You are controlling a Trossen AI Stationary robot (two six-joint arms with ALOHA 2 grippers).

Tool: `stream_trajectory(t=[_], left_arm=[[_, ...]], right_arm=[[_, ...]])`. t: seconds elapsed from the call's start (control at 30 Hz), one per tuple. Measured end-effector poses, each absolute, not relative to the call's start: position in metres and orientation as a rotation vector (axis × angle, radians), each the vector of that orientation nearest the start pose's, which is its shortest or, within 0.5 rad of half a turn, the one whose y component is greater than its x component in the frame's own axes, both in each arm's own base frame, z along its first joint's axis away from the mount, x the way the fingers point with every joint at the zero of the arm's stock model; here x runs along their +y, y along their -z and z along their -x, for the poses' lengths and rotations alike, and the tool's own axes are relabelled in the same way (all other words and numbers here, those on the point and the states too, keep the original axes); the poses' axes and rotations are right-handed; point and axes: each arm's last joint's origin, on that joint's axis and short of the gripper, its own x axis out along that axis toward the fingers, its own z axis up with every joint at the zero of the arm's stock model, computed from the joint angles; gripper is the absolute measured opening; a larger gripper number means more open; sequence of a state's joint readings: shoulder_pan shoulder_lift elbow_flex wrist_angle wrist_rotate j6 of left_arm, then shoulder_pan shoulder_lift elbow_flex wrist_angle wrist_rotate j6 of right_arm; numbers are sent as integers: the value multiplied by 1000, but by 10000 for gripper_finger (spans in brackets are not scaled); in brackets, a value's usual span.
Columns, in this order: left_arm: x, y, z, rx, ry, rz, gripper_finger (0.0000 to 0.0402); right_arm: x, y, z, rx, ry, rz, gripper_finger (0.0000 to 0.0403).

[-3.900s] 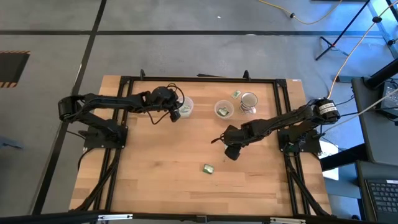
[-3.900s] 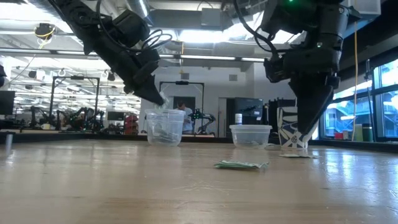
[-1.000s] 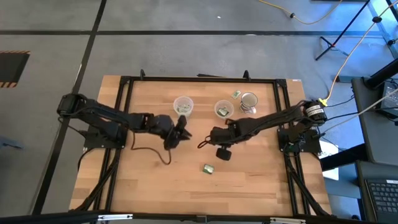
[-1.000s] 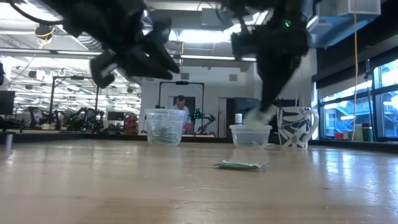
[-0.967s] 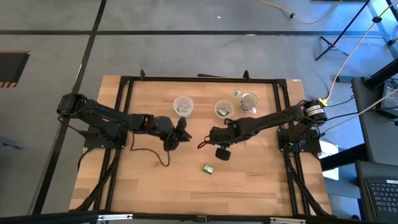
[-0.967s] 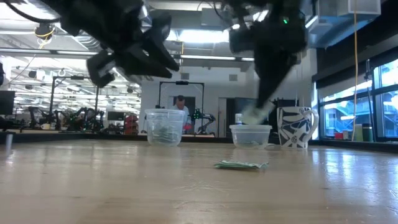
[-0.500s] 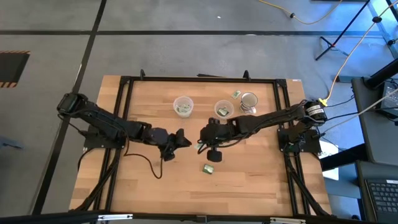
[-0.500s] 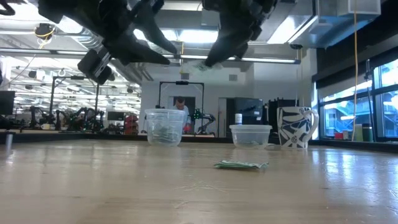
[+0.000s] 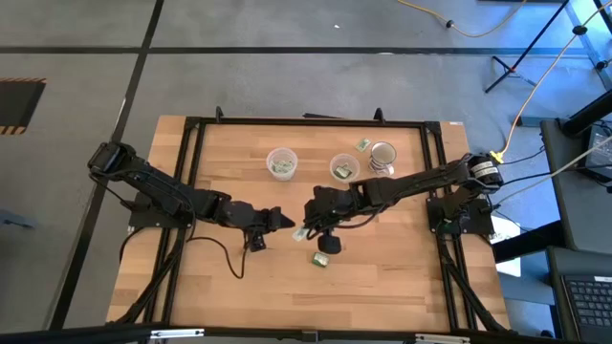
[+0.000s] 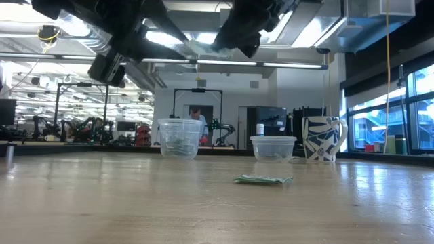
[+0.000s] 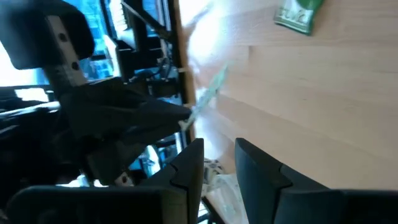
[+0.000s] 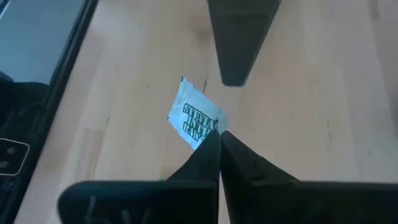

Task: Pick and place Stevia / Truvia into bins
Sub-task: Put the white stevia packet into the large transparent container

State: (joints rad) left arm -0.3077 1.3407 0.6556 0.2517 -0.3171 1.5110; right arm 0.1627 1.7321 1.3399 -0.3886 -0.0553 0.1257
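Observation:
My left gripper grabs the Stevia sachet by its loose end (image 9: pixel 298 232) opposite the sachet's pinched corner next, to get the sachet into its bin.
My right gripper (image 12: pixel 217 142) hangs above the table's middle (image 9: pixel 306 227), shut on a white Stevia sachet (image 12: pixel 196 121). My left gripper (image 11: pixel 217 167) stands close to its left (image 9: pixel 284 219), open, its fingers pointing at the right gripper and the sachet (image 11: pixel 208 99), with nothing between them. A green sachet (image 9: pixel 321 259) lies flat on the table just nearer, seen also in the low view (image 10: pixel 263 179). Two clear cup bins (image 9: pixel 281 163) (image 9: pixel 343 169) stand at the far side, each with sachets inside. Another sachet (image 9: pixel 364 144) lies beside the mug. My right gripper pinches the sachet's lower corner (image 12: pixel 209 132) between its two fingers. The fingers slant down toward the table's left. The rest of the sachet sticks out past the fingertips, lifted clear of the table.
A white mug with a dark pattern (image 9: pixel 382 155) stands right of the cups at the far side (image 10: pixel 323 139). A black frame (image 9: pixel 191 124) runs around the wooden tabletop. Bare wood lies at the near side and the left.
My right gripper has risen from low over the table, nearer than the right cup, and gone toward the table's left, tipping less steeply, with the sachet lifted high. My left gripper has swung toward the near edge and rolled about its own line, its fingers staying apart.

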Motion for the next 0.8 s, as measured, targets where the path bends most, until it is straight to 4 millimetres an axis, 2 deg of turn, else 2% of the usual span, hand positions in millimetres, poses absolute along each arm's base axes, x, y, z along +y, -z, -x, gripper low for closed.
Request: stream_trajectory(t=[0.1,0.23,0.57,0.8], left_arm=[[-75,-216,-266,299,278,-1612,86],[-77,-218,-266,228,327,-1594,86],[-78,-217,-266,223,344,-1580,81],[-78,-217,-266,234,329,-1508,39]], right_arm=[[63,-258,-376,787,-157,-78,7],[63,-260,-377,768,-158,-80,7],[64,-262,-379,728,-163,-82,7],[64,-264,-381,707,-165,-81,7]])
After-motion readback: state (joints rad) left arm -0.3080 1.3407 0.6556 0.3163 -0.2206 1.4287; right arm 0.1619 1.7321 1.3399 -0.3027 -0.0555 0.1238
